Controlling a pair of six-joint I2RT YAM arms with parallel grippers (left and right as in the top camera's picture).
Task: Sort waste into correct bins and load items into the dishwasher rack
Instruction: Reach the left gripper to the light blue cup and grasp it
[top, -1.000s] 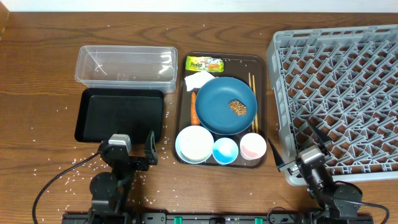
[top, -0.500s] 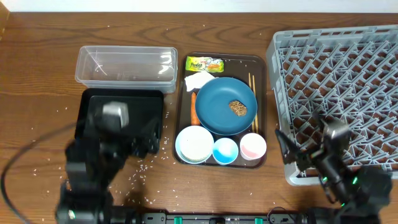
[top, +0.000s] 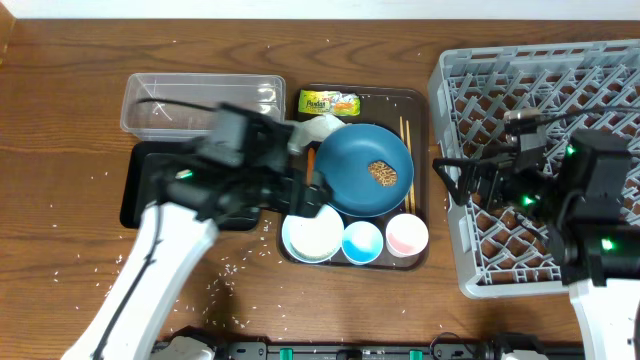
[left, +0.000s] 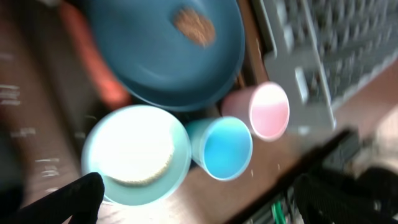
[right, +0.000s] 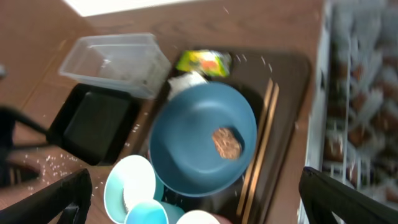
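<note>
My left gripper should next pinch the blue cup's rim, so the cup's body stays free for handing it over to my right gripper for loading.
On the brown serving tray (top: 422, 100) lie the blue plate (top: 350, 160) with the brown lump (top: 380, 173), white bowl (top: 313, 232), blue cup (top: 362, 242), pink cup (top: 407, 236), chopsticks (top: 405, 130), wrapper (top: 328, 102), napkin (top: 322, 128) and carrot (top: 311, 165). My left gripper (top: 305, 195) is open and empty, above the tray's left side near the bowl (left: 134, 155). My right gripper (top: 450, 180) is open and empty at the left edge of the grey rack (top: 560, 110), looking down on the plate (right: 193, 149).
The clear tub (top: 170, 100) stands at the back left, with the black tray (top: 145, 190) in front of it, partly under my left arm. Rice grains (top: 225, 270) are scattered on the wooden table around the trays.
Both arms rose from the table's front edge. The left swung up and right over the black tray to the serving tray. The right moved up over the rack's left edge.
</note>
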